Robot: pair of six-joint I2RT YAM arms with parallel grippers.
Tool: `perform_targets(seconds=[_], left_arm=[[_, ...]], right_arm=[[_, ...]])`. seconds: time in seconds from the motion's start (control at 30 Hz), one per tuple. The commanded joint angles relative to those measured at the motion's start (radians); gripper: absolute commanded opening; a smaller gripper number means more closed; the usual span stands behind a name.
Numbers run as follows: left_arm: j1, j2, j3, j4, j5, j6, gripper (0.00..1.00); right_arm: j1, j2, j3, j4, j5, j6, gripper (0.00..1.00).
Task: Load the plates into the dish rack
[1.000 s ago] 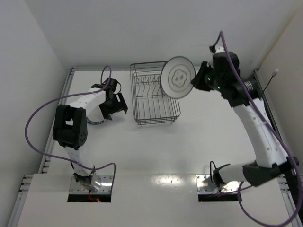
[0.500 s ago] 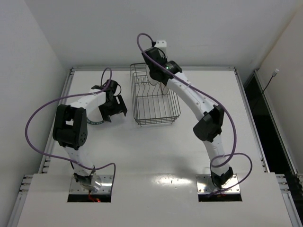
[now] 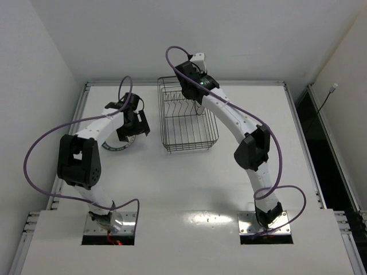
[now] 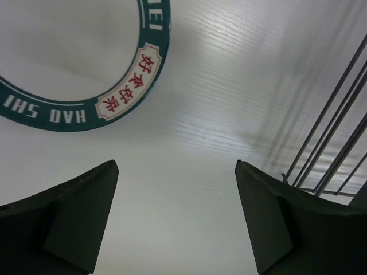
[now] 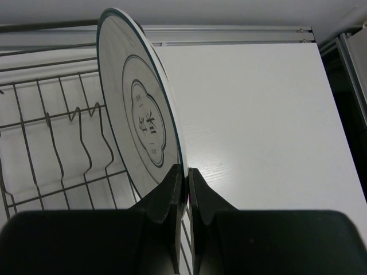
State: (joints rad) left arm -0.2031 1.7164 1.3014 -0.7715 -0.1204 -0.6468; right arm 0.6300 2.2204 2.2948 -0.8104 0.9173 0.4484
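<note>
The rim of the white plate (image 5: 140, 123) is above and beside the upright wires of the dish rack. The robot's right gripper should lower the plate about 9 cm before opening, or the plate would fall crooked.
My right gripper (image 5: 185, 169) is shut on the lower rim of a white plate (image 5: 140, 123) with a thin dark rim and a flower mark. It holds the plate upright on edge over the right side of the dish rack (image 5: 54, 143). From above, the right arm arches over the dark wire dish rack (image 3: 186, 129), its gripper (image 3: 197, 104) hiding most of that plate. A teal-banded plate (image 4: 135, 86) lies flat on the table left of the rack, showing as an arc (image 3: 114, 148) in the top view. My left gripper (image 4: 176, 166) hangs open and empty just beyond the teal-banded plate, above bare table.
The rack's wires (image 4: 335, 134) stand close to the right of the left fingers. Upright prongs (image 5: 83, 137) line the rack's floor beside the held plate. A raised rail (image 3: 86, 91) edges the table at the back and left.
The right arm has swung from the far right over to the rack, carrying the plate and turning it on edge. The left gripper has shifted slightly back, still open.
</note>
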Motion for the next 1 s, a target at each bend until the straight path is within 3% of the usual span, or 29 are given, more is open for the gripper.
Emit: perform_targets(seconds=[0.0,0.33,0.37,0.4,0.5,0.6,0.63,0.67,0.73,0.97], left_arm=[[0.004,-0.052,-0.019,-0.008,-0.100,0.036,0.81],[0.004,-0.054,-0.037,-0.018,-0.197,0.055,0.84],[0.004,-0.054,-0.037,-0.018,-0.197,0.055,0.84],[0.004,-0.043,-0.037,-0.018,-0.223,0.055,0.85],[0.004,-0.032,-0.037,-0.043,-0.287,0.055,0.87],[0.004,-0.009,-0.037,-0.064,-0.396,0.033,0.95],[0.004,-0.009,-0.028,-0.064,-0.430,0.033,0.96],[0.004,0.012,-0.018,-0.064,-0.447,0.033,0.98],[0.004,0.035,0.001,-0.064,-0.476,0.061,1.00],[0.014,0.251,0.159,-0.084,-0.502,0.124,1.00]], right_arm=[[0.004,0.017,0.006,0.048,0.051,-0.007,0.00],[-0.006,0.122,-0.005,0.037,-0.029,-0.007,0.00],[-0.015,0.140,-0.005,0.037,-0.043,-0.007,0.01],[-0.015,0.140,-0.005,0.037,-0.075,-0.007,0.08],[-0.033,0.150,0.005,0.047,-0.182,-0.007,0.09],[-0.044,0.113,0.029,0.018,-0.279,0.038,0.31],[-0.044,0.075,0.038,0.005,-0.296,0.055,0.48],[-0.044,0.050,0.038,-0.024,-0.340,0.073,0.53],[-0.044,-0.010,-0.004,-0.033,-0.391,0.107,0.60],[-0.066,-0.298,-0.130,-0.013,-0.673,0.156,0.66]])
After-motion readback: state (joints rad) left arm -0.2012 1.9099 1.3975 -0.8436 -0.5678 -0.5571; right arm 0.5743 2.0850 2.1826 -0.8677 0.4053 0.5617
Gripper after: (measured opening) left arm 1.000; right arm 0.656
